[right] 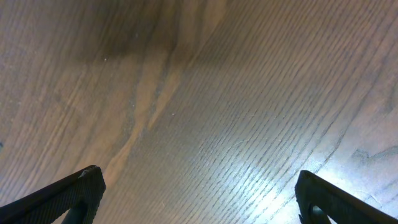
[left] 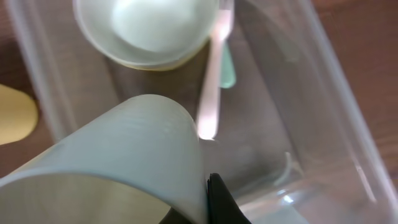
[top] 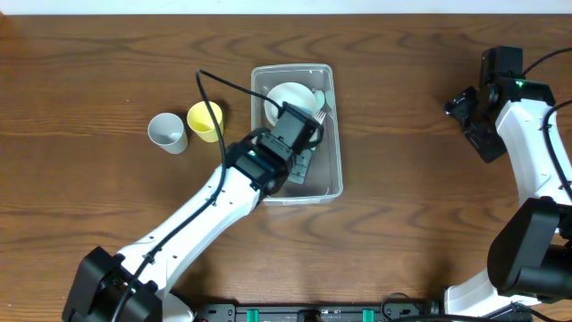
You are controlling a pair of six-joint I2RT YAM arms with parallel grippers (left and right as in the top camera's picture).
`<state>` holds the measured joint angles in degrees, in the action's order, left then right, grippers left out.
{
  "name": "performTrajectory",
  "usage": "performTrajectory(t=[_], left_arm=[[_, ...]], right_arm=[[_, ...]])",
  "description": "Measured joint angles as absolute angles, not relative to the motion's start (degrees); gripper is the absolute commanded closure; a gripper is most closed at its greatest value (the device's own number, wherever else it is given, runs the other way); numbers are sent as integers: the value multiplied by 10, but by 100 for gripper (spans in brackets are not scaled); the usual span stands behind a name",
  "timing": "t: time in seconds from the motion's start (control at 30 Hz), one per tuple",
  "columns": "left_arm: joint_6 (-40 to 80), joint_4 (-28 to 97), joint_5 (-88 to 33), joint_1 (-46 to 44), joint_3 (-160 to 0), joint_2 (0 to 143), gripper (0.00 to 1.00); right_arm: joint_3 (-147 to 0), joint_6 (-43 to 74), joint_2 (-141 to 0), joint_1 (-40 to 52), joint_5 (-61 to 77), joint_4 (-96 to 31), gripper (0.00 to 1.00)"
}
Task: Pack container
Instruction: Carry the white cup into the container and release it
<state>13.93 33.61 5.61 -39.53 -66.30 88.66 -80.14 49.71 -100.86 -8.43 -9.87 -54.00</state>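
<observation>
The white cup's base [left: 163,113] hangs high above the container's bottom, so the white cup goes down next, before my left gripper releases it.
The clear plastic container [top: 337,134] stands at the table's middle. It holds a white bowl [top: 290,96] at its far end, and a pale fork [left: 211,74] and a green utensil [left: 227,71] beside the bowl. My left gripper [top: 299,152] is high above the container's near half. In the left wrist view it [left: 202,208] is shut on the wall of a pale grey cup [left: 124,162]. The container's wall shows there too [left: 329,106]. My right gripper [top: 465,112] is open and empty over bare wood far to the right; it also shows in the right wrist view [right: 199,186].
A yellow cup [top: 205,121] and a white cup [top: 167,132] stand on the wooden table left of the container. The yellow cup's edge shows in the left wrist view [left: 15,115]. A black cable loops over the left arm.
</observation>
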Motion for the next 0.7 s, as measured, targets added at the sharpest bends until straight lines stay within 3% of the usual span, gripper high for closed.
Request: performTrajectory(t=[0.43,0.47,0.57,0.7], left_arm=[[148,322,70,-413,-663,974,94],[148,321,73,-413,-663,979,92],[147,317,82,-413,-663,985,71],[151,314,88,-413,-663,986,62]], right_arm=[[-801,497,-1009,-84,-99,-540,1],[-801,497,-1009,-84,-99,-540,1],[-801,499,-1009,-84,-99,-540,1],[-801,499,-1009,-84,-99,-540,1]])
